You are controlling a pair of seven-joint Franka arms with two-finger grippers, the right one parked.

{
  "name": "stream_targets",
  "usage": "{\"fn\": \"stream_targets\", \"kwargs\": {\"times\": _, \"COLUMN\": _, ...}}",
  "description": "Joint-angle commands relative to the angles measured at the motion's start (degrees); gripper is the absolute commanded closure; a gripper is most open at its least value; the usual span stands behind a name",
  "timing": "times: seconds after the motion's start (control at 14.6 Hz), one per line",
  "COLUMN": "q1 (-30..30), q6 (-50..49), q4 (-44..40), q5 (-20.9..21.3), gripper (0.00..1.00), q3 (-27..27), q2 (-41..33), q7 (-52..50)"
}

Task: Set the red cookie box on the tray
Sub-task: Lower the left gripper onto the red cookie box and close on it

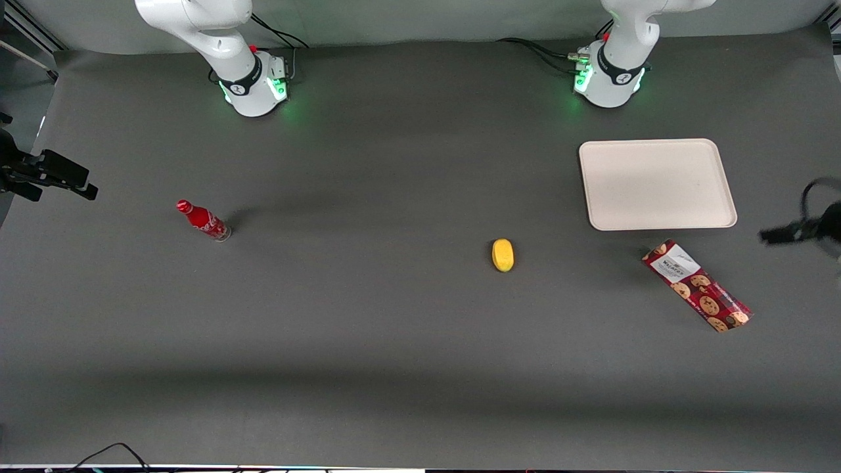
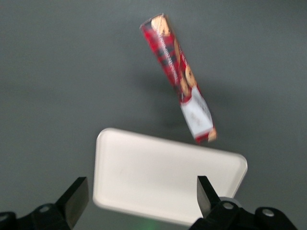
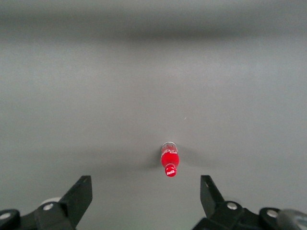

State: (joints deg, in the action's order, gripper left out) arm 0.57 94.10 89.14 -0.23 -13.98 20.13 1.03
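Next, my left gripper needs to grab the red cookie box by its cookie-printed end [image 1: 727, 314] to place the box on the tray [image 1: 657, 184].
The red cookie box [image 1: 697, 286] lies flat on the dark table at a slant, its white label end closest to the tray. The cream tray [image 1: 657, 184] sits just farther from the front camera than the box, with nothing on it. My left gripper [image 1: 782, 234] hangs high above the table at the working arm's end, beside the tray and box and touching neither. In the left wrist view the gripper [image 2: 141, 195] is open and holds nothing. Its fingers [image 2: 76, 199] frame the tray [image 2: 163, 177], and the cookie box [image 2: 180, 76] lies past the tray's rim.
A small yellow object [image 1: 502, 255] lies on the table toward the middle, level with the box. A small red bottle [image 1: 204, 221] stands toward the parked arm's end. The two arm bases [image 1: 608, 75] sit along the table edge farthest from the front camera.
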Motion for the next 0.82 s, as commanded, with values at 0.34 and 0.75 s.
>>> {"fn": "stream_targets", "kwargs": {"times": 0.34, "q1": 0.0, "q6": 27.0, "q4": -3.4, "q5": -8.4, "gripper": 0.0, "q3": -0.7, "q2": 21.1, "q7": -1.1}}
{"fn": "stream_targets", "kwargs": {"times": 0.75, "q1": -0.1, "q6": 33.3, "q4": -0.6, "q5": -11.0, "gripper": 1.0, "q3": -0.7, "q2": 22.7, "q7": -4.2}}
